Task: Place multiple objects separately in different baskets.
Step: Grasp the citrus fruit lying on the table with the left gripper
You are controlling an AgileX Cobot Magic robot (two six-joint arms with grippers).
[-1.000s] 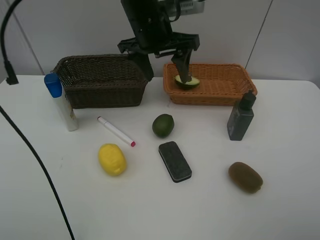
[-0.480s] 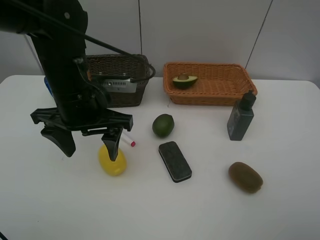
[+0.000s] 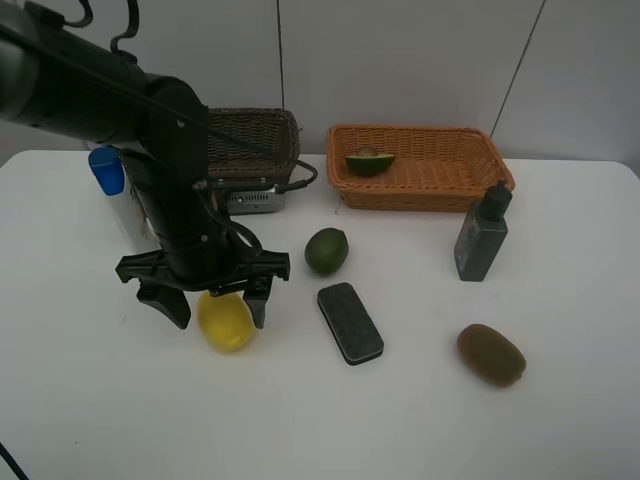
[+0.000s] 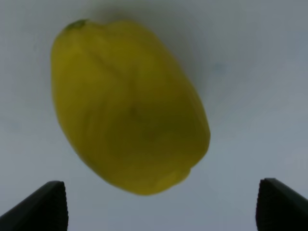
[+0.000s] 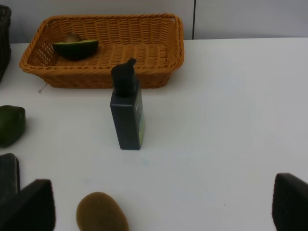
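Observation:
The left gripper isn't ready to close yet, as the yellow lemon [image 3: 226, 324] lies beyond its fingers. It should first move down about 5 cm toward the lemon and then close on it.
My left gripper [image 3: 219, 318] stands open, its fingers above the yellow lemon [image 3: 226, 324] on the table; the left wrist view shows the lemon [image 4: 130, 106] just beyond the open left gripper [image 4: 161, 211]. The halved avocado [image 3: 369, 162] lies in the orange basket [image 3: 420, 190]. Lime [image 3: 326, 250], black eraser [image 3: 350, 322], kiwi [image 3: 490, 354] and dark bottle [image 3: 481, 235] sit on the table. The arm partly hides the dark basket [image 3: 255, 130] and the blue-capped bottle [image 3: 105, 170], and the marker is hidden. My right gripper [image 5: 159, 211] is open and empty, short of the kiwi [image 5: 102, 211] and dark bottle [image 5: 127, 110].
The left arm's black links and a cable cross in front of the dark basket. A grey wall rises right behind both baskets. White table surface shows at the front and at the right of the kiwi.
The left gripper went from the avocado in the orange basket to the front left, then shifted right and down until it was above the lemon. The avocado stayed in the basket.

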